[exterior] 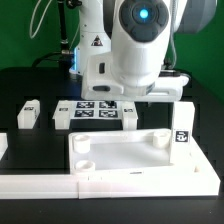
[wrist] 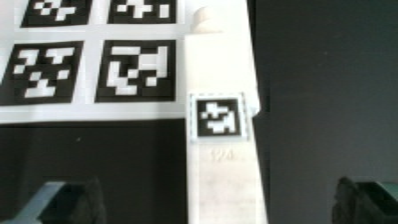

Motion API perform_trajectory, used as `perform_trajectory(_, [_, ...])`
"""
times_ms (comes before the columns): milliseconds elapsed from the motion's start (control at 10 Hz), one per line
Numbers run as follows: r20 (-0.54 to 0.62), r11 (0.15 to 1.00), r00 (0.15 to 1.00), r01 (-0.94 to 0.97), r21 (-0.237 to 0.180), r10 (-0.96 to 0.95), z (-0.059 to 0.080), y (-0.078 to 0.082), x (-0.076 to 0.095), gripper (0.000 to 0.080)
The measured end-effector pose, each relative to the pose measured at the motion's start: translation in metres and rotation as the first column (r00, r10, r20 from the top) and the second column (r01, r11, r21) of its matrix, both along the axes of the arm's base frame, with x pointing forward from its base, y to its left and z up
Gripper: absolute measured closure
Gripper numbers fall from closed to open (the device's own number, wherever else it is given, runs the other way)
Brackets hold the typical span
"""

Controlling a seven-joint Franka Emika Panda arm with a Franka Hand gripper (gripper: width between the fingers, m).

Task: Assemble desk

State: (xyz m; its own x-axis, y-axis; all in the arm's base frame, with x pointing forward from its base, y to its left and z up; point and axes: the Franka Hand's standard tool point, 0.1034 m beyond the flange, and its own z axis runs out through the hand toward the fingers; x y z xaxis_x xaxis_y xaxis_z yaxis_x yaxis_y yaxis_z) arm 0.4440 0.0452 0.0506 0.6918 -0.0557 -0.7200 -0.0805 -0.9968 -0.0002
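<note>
My fingertips stop above the white leg (wrist: 224,170) beside the marker board (wrist: 80,60), so closing now would miss the leg. My gripper should first move about 4 cm lower.
The white desk top (exterior: 120,150), a rimmed tray, lies at the front. One white leg (exterior: 181,126) stands upright at its far corner on the exterior view's right. Two long legs (exterior: 27,113) (exterior: 62,113) lie at the exterior view's left, seen end-on. Another leg (wrist: 222,120), long and white with a small tag, lies along the edge of the marker board (wrist: 80,60). It also shows in the exterior view (exterior: 128,116). My gripper (wrist: 217,205) is open above this leg. Its dark fingers (wrist: 63,202) straddle the leg with wide gaps and do not touch it.
The marker board (exterior: 95,110) lies in the middle behind the tray. Low white border strips (exterior: 40,182) run along the front of the table. The arm's big white body (exterior: 130,45) hides the area behind the marker board. The background is green.
</note>
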Motion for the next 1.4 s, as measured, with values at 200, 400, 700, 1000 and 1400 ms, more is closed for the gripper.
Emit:
perform_trajectory(200, [-0.085,1.0,0.996,0.002,0.0,-0.002,-0.006,-0.002,-0.005,0.015])
perform_trajectory(400, [-0.116,1.0,0.993,0.005,0.003,-0.004,-0.013,0.0,-0.012,0.015])
perform_trajectory(700, [-0.15,1.0,0.989,0.021,0.008,-0.019,-0.014,-0.002,-0.013,0.015])
perform_trajectory(1000, [-0.143,1.0,0.989,0.021,0.006,-0.02,-0.016,-0.002,-0.012,0.015])
perform_trajectory(1400, [-0.142,0.999,0.989,0.034,-0.031,-0.039,-0.036,0.011,-0.017,0.015])
